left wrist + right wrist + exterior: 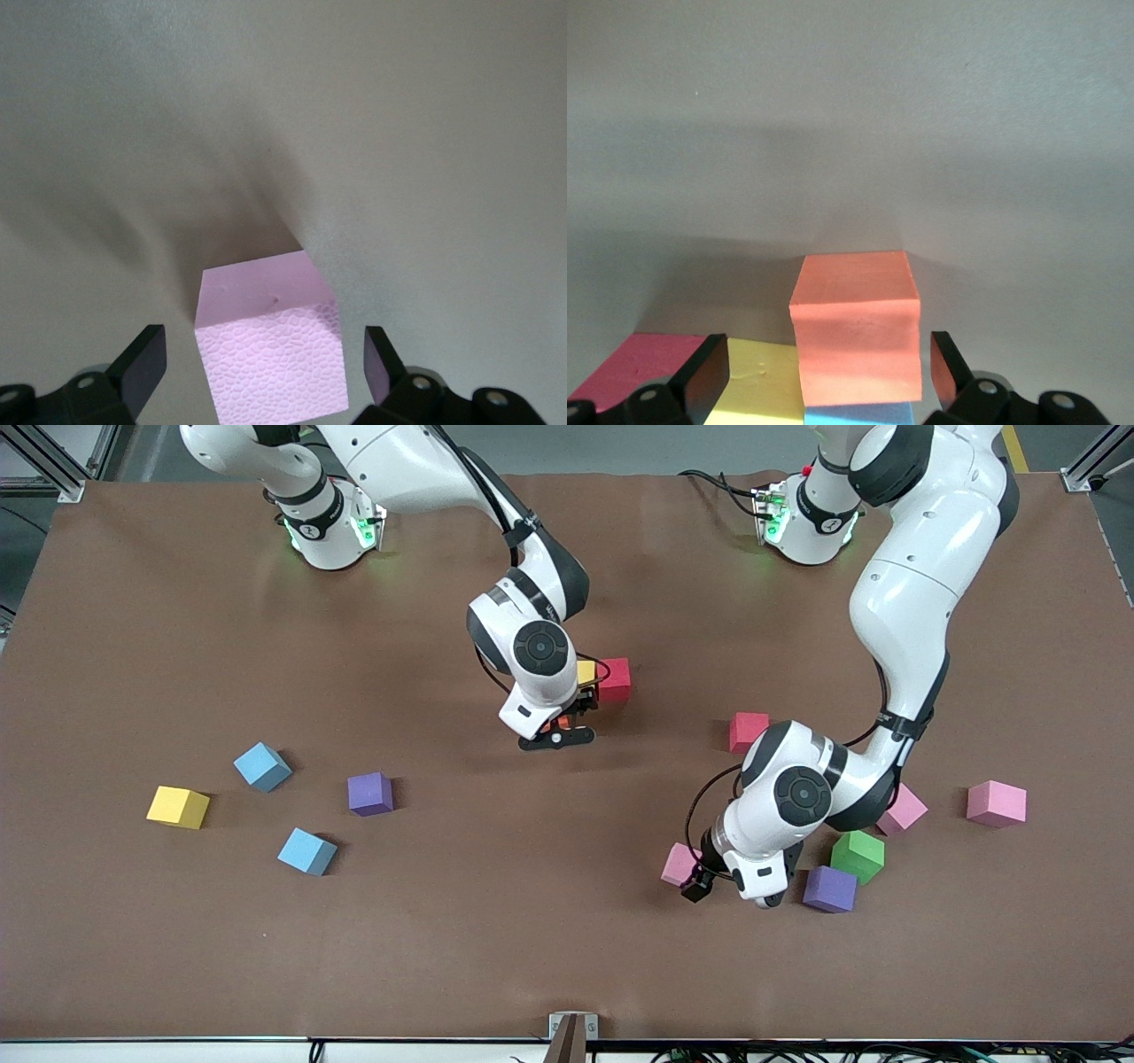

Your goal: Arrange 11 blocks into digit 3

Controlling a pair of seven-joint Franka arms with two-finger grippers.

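My left gripper is going to pick up the pink block next by the block's opposite sides, to build the digit 3.
My right gripper hangs open around an orange block, with a gap on each side. The orange block touches a blue block, which sits in a row with a yellow block and a red block at mid-table. My left gripper is open and low around a pink block resting on the mat, its fingers clear of the sides.
Toward the right arm's end lie two blue blocks, a yellow one and a purple one. Near the left arm lie a red block, green, purple and two pink blocks.
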